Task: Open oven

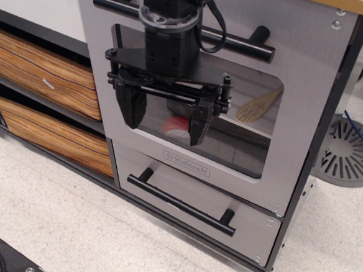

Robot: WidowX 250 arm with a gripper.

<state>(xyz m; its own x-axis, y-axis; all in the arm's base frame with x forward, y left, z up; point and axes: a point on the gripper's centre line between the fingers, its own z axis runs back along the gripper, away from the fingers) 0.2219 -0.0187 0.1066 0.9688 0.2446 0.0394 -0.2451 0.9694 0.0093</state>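
Observation:
The gripper grabs the toy oven by its door [299, 107] next, holding the long black bar handle, to swing the oven open.
The grey toy oven [297, 88] fills the middle of the view, its door closed flat. The door has a clear rounded window [244, 134], a long black bar handle [244, 44] along the top and a small logo [186, 163] below the window. My black gripper [166, 119] hangs in front of the window, below the handle, fingers pointing down. Its jaws stand wide apart and hold nothing. The arm hides the middle of the handle. Inside the oven I see a red and white object [175, 124] and a wooden spatula [259, 105].
A shorter grey drawer [166, 178] with a black bar handle [183, 202] sits under the oven. Two wood-grain drawers [43, 70] stack to the left. A grey slotted disc [351, 154] lies on the speckled floor at right. A wooden countertop edge [359, 6] runs above.

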